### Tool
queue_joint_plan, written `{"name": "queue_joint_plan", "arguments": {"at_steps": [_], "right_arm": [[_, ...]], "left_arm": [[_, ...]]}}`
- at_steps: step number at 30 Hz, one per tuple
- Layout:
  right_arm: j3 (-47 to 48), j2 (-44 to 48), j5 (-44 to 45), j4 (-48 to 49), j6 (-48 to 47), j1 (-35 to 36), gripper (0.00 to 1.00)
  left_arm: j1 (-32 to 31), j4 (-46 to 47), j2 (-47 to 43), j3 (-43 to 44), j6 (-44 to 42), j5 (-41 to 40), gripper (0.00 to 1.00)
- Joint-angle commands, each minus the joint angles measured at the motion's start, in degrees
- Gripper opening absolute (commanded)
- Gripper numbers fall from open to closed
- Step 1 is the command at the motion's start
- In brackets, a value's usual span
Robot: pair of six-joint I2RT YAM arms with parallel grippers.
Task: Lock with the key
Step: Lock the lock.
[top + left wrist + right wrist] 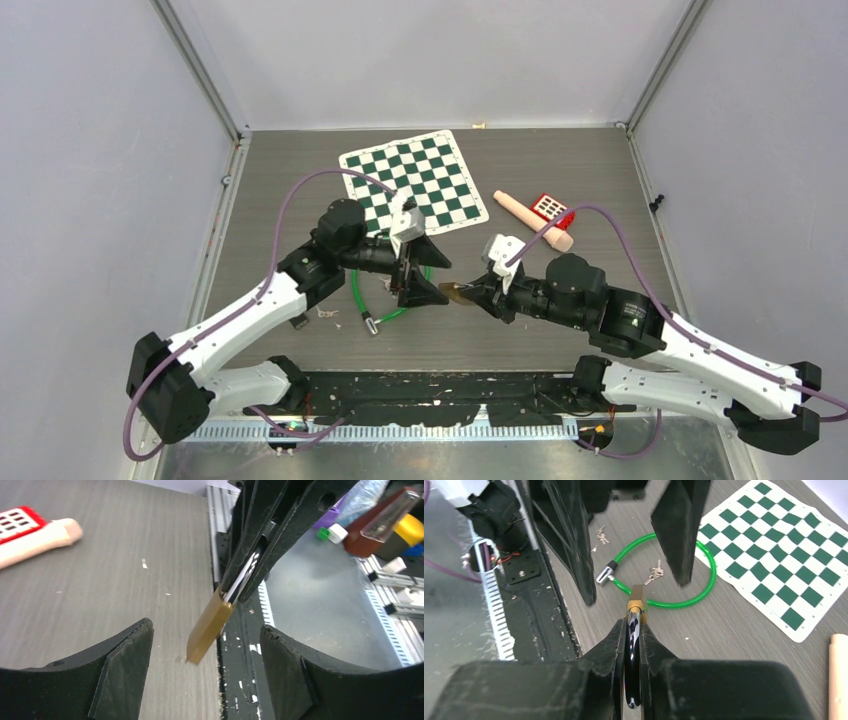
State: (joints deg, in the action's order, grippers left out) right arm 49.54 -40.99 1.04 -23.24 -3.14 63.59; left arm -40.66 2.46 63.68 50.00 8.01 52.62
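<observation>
I need to pinch the padlock's brass body (636,596) across its flat sides with my left gripper next. My right gripper holds the padlock by its shackle, which leaves the brass body sticking out for my left fingers to grasp.
A brass padlock (210,630) hangs in the air above the table. My right gripper (633,622) is shut on its chrome shackle (632,645), and the brass body (636,597) sticks out past the fingertips. My left gripper (206,630) is open and faces the padlock's free end, one finger on each side and neither touching it. From above, the two grippers meet near the padlock (452,292). A small bunch of keys (654,573) lies on the table inside a green cable loop (704,580). Another small bunch of keys (600,535) lies beside the loop.
A green-and-white chessboard mat (412,183) lies at the back centre. A pale wooden roller (532,221) and a red calculator (550,207) lie right of the mat. The green cable's metal end (371,324) rests near the front. Grey walls enclose the table.
</observation>
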Motion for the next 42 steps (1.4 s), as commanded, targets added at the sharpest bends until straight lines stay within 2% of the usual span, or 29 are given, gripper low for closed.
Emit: {"name": "queue_joint_plan", "arguments": {"at_steps": [1,3,7,10,14,19,24,29,34,35,37,38,41,42], "right_arm": [[6.87,-1.93,-5.93,2.56,-1.87,0.03,0.05],[8.15,-3.5,-6.41,1.38,-1.83,0.04,0.05],[9.81,-5.13,-7.12,0.43,-1.58,0.04,0.05],[10.15,-5.28,-8.13,1.86,-0.73,0.06,0.05],[10.74,-5.89,-9.07,2.76,0.31,0.04,0.05],[10.77,-5.71,-8.85,3.25,0.79,0.09,0.05],[10.48,-5.68,-9.79,3.86,1.37,0.04,0.05],[9.68,-5.76,-10.01,5.52,2.6,0.09,0.05],[9.02,-5.25,-9.8,7.12,3.13,0.05,0.05],[8.96,-5.29,-9.82,7.14,3.11,0.05,0.05],[8.85,-5.36,-9.56,7.1,3.11,0.04,0.05],[8.83,-5.42,-9.17,7.1,3.87,0.04,0.05],[8.7,-5.22,-6.43,7.09,5.74,0.04,0.07],[8.58,-4.9,-5.62,7.08,6.02,0.04,0.16]], "left_arm": [[-3.61,-3.15,2.9,4.39,-5.95,4.77,0.74],[-4.6,-7.18,4.79,6.21,-8.65,5.44,0.67],[-5.04,-13.23,7.7,8.89,-12.25,8.13,0.47],[-5.16,-14.74,8.11,8.83,-14.45,8.49,0.4],[-5.13,-17.38,7.95,8.97,-17.3,8.6,0.37],[-5.13,-21.7,7.41,9.29,-20.56,8.11,0.4],[-5.13,-15.47,6.57,7.98,-16.83,6.83,0.35],[-5.13,-6.33,5.92,5.17,-11.49,7.15,0.34],[-5.06,-3.14,5.66,3.97,-9.66,7.22,0.29],[-5.04,-2.85,5.65,3.69,-9.12,7.42,0.24],[-5.07,-0.87,5.46,3.32,-8.89,7.97,0.05],[-5.04,-0.35,5.28,3.07,-8.62,7.13,0.0],[-4.98,1.25,4.5,2.06,-8.45,2.76,0.0],[-4.79,1.99,4.18,1.85,-7.15,0.41,0.0]]}}
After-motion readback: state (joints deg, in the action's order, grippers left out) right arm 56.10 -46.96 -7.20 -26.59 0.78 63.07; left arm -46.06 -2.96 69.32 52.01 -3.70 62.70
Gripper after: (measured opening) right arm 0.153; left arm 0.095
